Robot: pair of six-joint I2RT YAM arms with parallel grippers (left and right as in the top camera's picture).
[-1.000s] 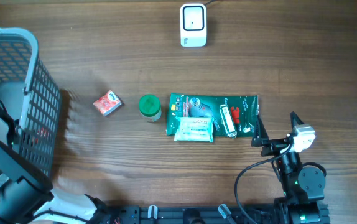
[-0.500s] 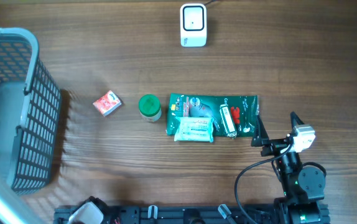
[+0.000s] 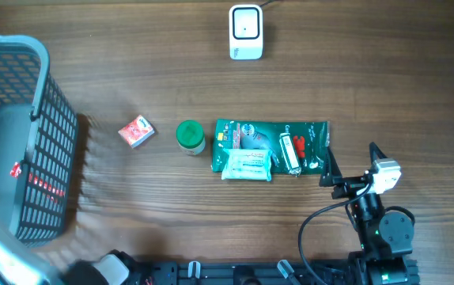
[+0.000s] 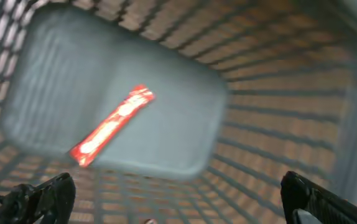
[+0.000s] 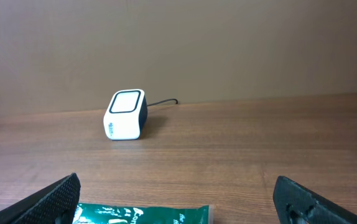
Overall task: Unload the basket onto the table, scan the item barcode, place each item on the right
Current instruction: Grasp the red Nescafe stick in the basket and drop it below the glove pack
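Observation:
The left gripper grabs the red packet (image 3: 33, 178) (image 4: 112, 124) across its narrow width near one end next, which should let it lift the packet out of the basket and lay it on the table.
A red packet (image 4: 112, 124) lies loose on the grey floor of the basket (image 4: 290, 106), and it also shows through the mesh as the red packet (image 3: 33, 178) from overhead. My left gripper (image 4: 178, 199) hangs above it, open, with nothing between its fingers. The white barcode scanner (image 3: 245, 32) stands at the far middle of the table. My right gripper (image 3: 352, 161) rests open at the right end of the green packet (image 3: 270, 138), facing the scanner (image 5: 125, 115). Only the green packet's edge (image 5: 144, 214) shows between the fingers of the right gripper (image 5: 177, 202).
The grey mesh basket (image 3: 49, 119) fills the left side. On the wood lie a small red box (image 3: 136, 131) and a green-lidded jar (image 3: 189, 136). A white-green pack (image 3: 247, 165) and a white tube (image 3: 290, 154) lie on the green packet. The right arm's cable (image 3: 322, 218) loops near the front edge.
My left gripper has opened and the red packet now lies free in the basket. The left arm has drawn back toward the bottom-left edge. The right arm has not moved.

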